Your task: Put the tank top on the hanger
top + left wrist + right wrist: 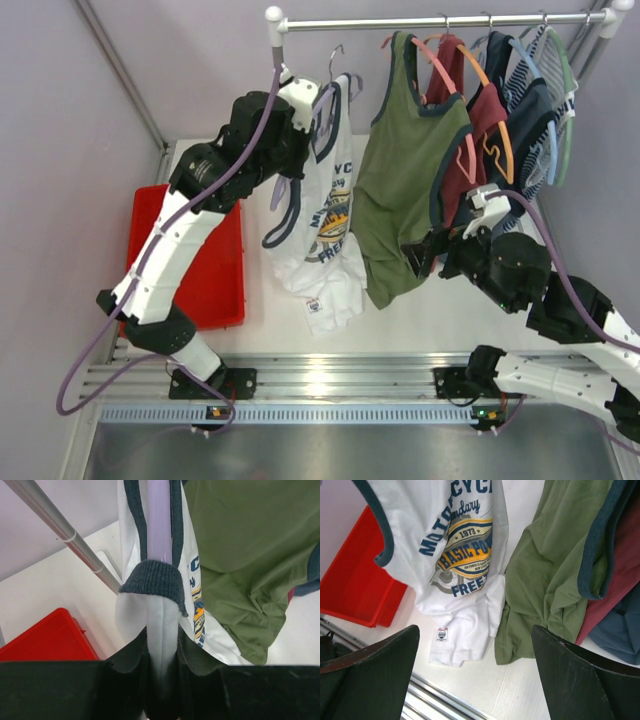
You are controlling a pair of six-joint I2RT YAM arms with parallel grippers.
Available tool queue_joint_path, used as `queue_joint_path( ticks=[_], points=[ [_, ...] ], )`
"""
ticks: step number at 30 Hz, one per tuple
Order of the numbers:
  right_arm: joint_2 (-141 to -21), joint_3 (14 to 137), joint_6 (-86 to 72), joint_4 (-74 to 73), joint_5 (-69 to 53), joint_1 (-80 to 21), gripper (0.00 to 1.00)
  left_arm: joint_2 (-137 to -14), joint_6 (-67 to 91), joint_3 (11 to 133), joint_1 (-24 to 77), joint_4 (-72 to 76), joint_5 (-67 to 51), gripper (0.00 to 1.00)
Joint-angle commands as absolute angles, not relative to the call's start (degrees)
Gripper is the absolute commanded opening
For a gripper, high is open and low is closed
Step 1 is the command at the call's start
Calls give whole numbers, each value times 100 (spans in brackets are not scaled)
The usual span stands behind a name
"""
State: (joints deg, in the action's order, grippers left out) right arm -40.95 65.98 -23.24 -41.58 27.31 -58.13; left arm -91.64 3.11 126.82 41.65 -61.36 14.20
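I should keep the white tank top in my left gripper and move it about 8 cm outward and about 5 cm to the right first, until the lavender hanger's hook, which is short of the bar, is over it. The tank top would fall if I let go now.
The white tank top (322,215) with navy trim and a navy/yellow print hangs below my raised left gripper (303,135), and its hem lies crumpled on the table. In the left wrist view the jaws (164,650) are shut on a fold of its white fabric (162,625). A navy strap (152,580) loops over the lavender hanger arm (159,520) just above. The hanger's hook (336,62) rises below the rail. My right gripper (425,252) is open and empty, low beside the olive-green top. Its view shows the tank top's print (462,555) to the left.
The olive-green tank top (405,190) hangs right beside the white one, reaching the table (540,595). Maroon (485,115) and navy striped tops (530,95) hang further right on the rail (440,20). A red bin (205,270) stands at the left. A rack pole (60,525) slants nearby.
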Motion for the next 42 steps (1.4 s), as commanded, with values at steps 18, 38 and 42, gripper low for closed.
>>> queue_joint_path(
  ticks=[18, 38, 42],
  points=[
    [-4069, 6671, -2496, -4140, 2628, -5854, 93, -10081, 141, 13746, 4148, -4026, 2083, 0],
    [-4043, 6504, -2558, -4060, 2566, -5854, 94, -9835, 185, 12859, 4096, -3639, 1855, 21],
    [-4017, 6460, -2566, -4043, 2558, -5854, 94, -9668, 176, 12648, 4096, -3542, 1697, 40]
  ],
)
